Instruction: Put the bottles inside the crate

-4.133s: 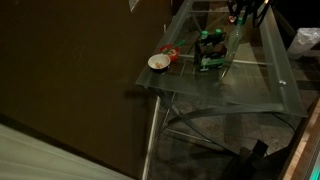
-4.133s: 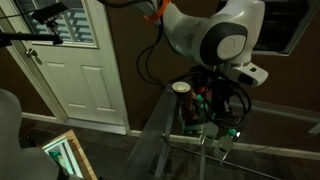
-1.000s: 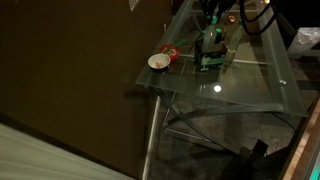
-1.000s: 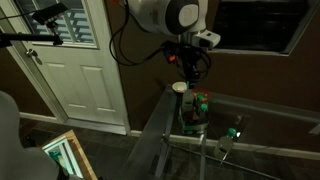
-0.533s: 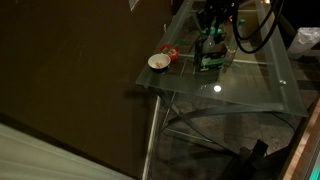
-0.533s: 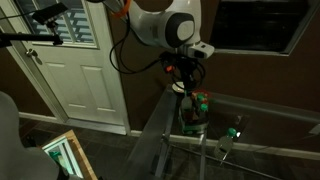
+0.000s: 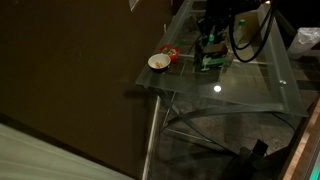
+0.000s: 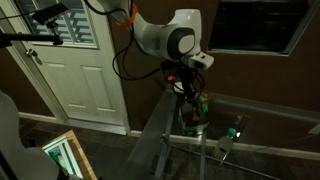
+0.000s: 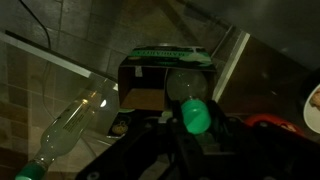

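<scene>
I need to open my gripper now: the lower end of the bottle I am holding is inside the crate's rim (image 7: 212, 60) (image 9: 165, 66), so the bottle would rest in the crate if I let go now.
My gripper (image 9: 195, 128) is shut on a green bottle (image 9: 186, 88), whose green cap sits between the fingers. It is down inside the small dark crate (image 9: 150, 72). In both exterior views the gripper (image 7: 212, 30) (image 8: 190, 84) is low over the crate (image 7: 208, 63) (image 8: 192, 122), which holds green bottles. Another bottle (image 9: 78, 118) stands upright on the glass beside the crate, in the left of the wrist view.
A round white bowl (image 7: 158, 62) and a small red object (image 7: 171, 52) stand near the glass table's corner, beside the crate. The table edge (image 7: 150, 88) drops off close to them. A white door (image 8: 75, 70) stands behind.
The gripper has moved down with the bottle, from over the crate to lower it inside. The crate, bowl and standing bottle have not moved.
</scene>
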You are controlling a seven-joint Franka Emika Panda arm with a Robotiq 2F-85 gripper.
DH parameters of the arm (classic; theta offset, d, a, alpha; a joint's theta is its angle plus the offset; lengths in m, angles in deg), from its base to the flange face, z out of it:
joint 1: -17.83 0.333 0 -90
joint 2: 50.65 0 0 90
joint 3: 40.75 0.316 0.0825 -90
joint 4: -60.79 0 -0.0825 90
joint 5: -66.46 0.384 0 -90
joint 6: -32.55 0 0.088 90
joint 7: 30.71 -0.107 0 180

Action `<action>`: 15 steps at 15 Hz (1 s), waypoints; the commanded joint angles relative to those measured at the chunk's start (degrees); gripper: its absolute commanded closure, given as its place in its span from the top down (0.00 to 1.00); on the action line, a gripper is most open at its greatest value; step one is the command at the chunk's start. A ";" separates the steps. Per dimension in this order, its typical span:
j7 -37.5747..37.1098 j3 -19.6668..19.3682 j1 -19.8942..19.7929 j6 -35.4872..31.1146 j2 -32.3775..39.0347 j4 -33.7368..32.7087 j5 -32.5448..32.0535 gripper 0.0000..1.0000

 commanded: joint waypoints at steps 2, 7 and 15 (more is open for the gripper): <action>-1.05 -1.97 1.41 -0.26 -0.45 0.76 -1.90 0.51; -1.24 -3.24 1.26 2.11 -4.12 1.66 -4.39 0.83; 0.48 -5.86 -2.61 9.20 -7.21 -0.01 -8.72 1.00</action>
